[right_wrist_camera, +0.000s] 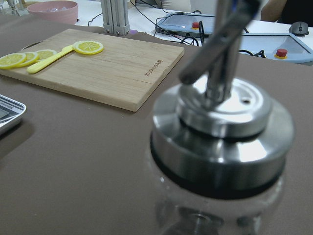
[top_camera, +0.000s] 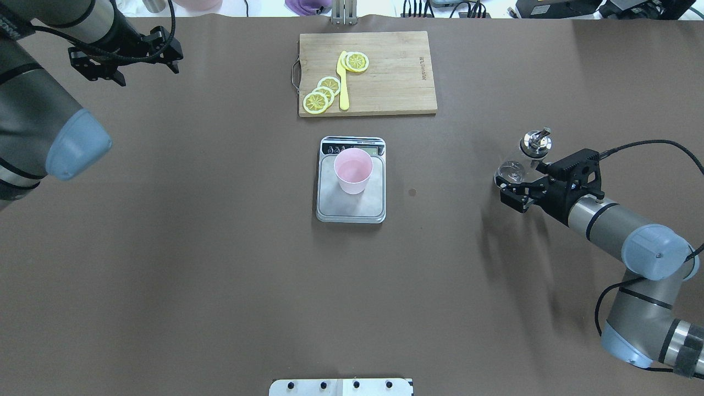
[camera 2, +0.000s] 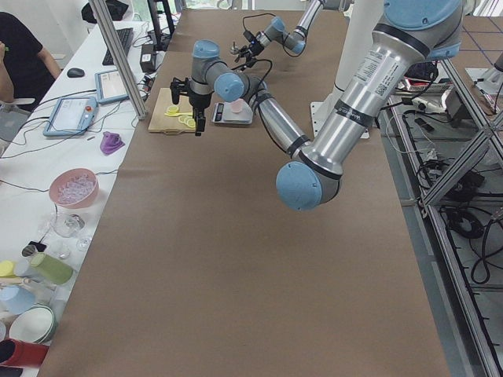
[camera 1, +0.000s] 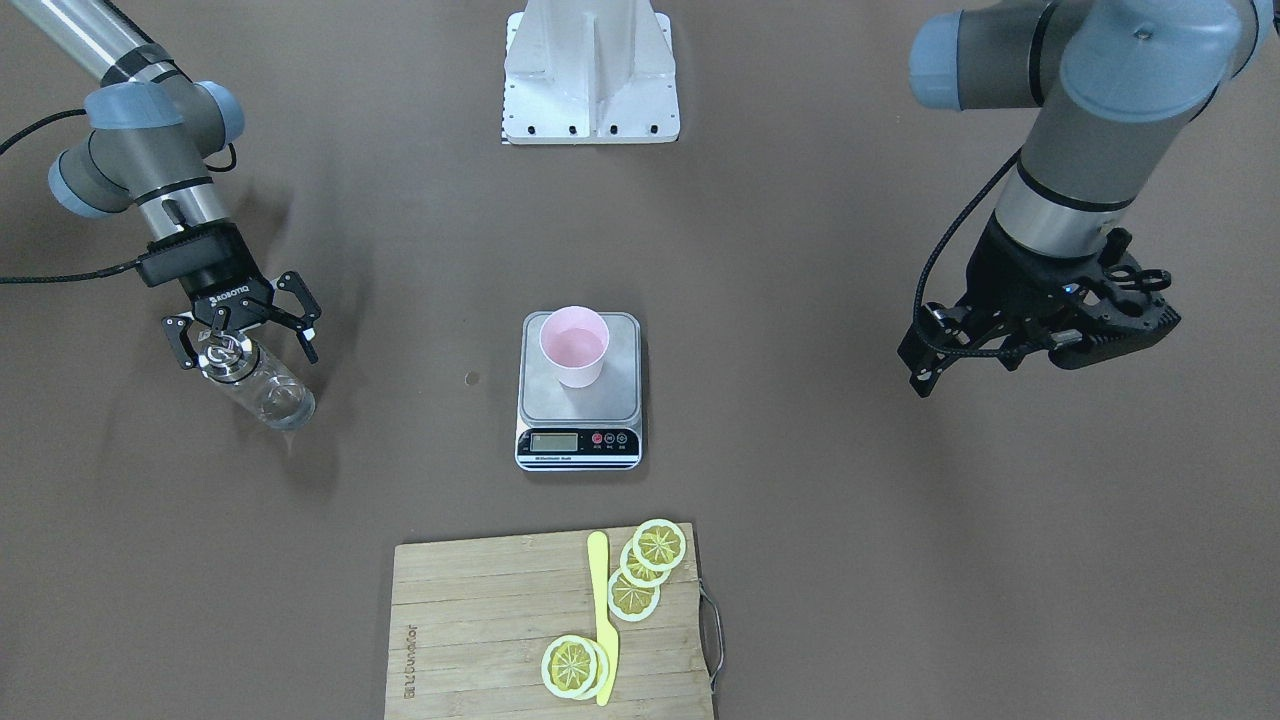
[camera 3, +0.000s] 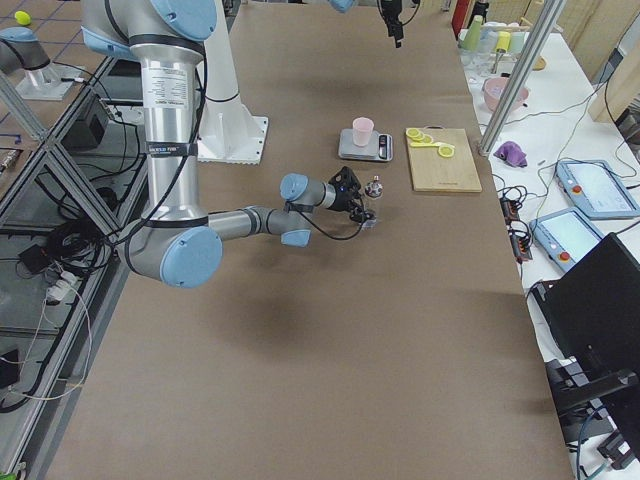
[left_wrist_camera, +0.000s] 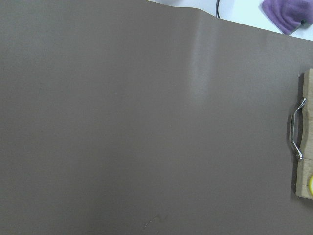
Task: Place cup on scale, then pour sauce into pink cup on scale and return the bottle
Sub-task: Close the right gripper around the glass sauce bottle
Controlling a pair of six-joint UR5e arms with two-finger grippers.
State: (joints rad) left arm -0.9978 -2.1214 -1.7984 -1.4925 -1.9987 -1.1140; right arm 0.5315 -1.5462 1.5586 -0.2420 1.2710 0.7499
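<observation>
My right gripper grips the clear glass bottle by its body below the cap (camera 1: 272, 391) next, to pour sauce into the pink cup (camera 1: 574, 345).
The pale pink cup (camera 1: 574, 345) stands upright on the silver scale (camera 1: 580, 412) at the table's middle; both also show in the overhead view, the cup (top_camera: 353, 170) on the scale (top_camera: 352, 208). The clear glass bottle (camera 1: 262, 388) with its silver spout cap stands on the table on my right side, clear liquid inside. My right gripper (camera 1: 247, 350) is open, its fingers spread on either side of the bottle's top (top_camera: 537, 142); the right wrist view shows the cap (right_wrist_camera: 222, 132) up close. My left gripper (top_camera: 148, 74) is open and empty, held high at the far left.
A wooden cutting board (top_camera: 396, 71) with lemon slices (top_camera: 322, 93) and a yellow knife (top_camera: 343, 82) lies beyond the scale. The white robot base (camera 1: 592, 70) stands at the table's near edge. Brown table surface surrounds the scale.
</observation>
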